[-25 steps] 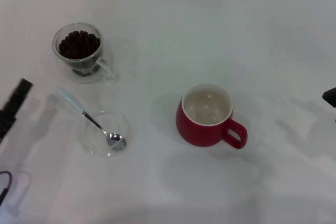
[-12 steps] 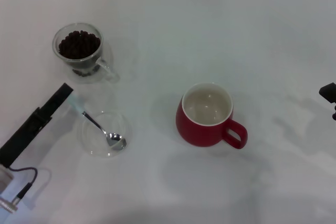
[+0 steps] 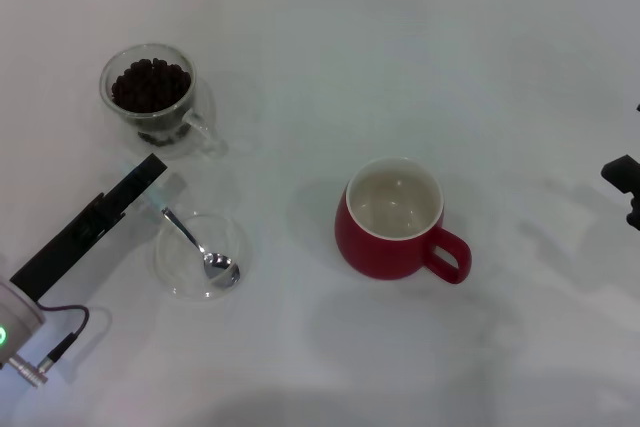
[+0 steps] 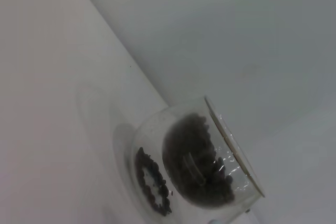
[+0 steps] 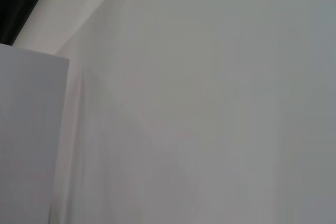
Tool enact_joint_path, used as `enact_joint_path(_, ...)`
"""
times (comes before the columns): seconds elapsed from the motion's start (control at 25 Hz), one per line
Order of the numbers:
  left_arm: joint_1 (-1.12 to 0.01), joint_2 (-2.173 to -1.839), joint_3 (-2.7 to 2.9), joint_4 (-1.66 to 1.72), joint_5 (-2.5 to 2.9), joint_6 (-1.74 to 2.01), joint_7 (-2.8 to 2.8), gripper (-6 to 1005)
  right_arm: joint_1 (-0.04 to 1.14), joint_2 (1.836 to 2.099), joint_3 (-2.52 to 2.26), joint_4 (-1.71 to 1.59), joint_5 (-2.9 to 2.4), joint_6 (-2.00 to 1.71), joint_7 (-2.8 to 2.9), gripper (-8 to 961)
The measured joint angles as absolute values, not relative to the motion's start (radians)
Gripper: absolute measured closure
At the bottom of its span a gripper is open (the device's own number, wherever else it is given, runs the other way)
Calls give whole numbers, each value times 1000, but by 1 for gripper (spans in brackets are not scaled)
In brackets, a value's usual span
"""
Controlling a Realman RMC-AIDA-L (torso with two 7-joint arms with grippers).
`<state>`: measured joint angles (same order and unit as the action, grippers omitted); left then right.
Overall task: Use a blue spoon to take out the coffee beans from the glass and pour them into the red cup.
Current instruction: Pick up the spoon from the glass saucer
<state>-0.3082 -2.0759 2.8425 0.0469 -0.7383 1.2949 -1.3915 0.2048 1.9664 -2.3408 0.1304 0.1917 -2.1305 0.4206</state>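
Observation:
I need to close my left gripper on the handle, because its fingers reach down over the pale blue handle [image 3: 154, 199] in the head view.
The glass [image 3: 148, 95] full of dark coffee beans [image 3: 150, 84] stands at the far left of the white table. It also shows close up in the left wrist view [image 4: 197, 163]. The blue spoon [image 3: 217, 266] lies with its metal bowl in a clear saucer [image 3: 178, 273], its handle pointing toward the glass. My left gripper [image 3: 150, 172] reaches in from the lower left and covers most of the pale blue handle. The red cup [image 3: 392, 219] stands empty at the middle, its handle to the lower right. My right gripper [image 3: 622, 177] sits at the right edge.
The white table [image 3: 400, 47] is bare behind and to the right of the red cup. A cable [image 3: 55, 332] hangs from my left arm at the lower left. The right wrist view shows pale surfaces and something black in the upper left corner.
My left gripper has moved in from the left edge toward the spoon and now covers its handle. The spoon's handle has swung a little. My right gripper has crept slightly inward.

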Motion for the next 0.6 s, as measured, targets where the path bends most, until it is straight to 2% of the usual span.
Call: enact_joint_path(0.6,-327,-2075,2842,46,-722,1280,-1391,362,206,1965,-2339,130,206,-2124,418,307)
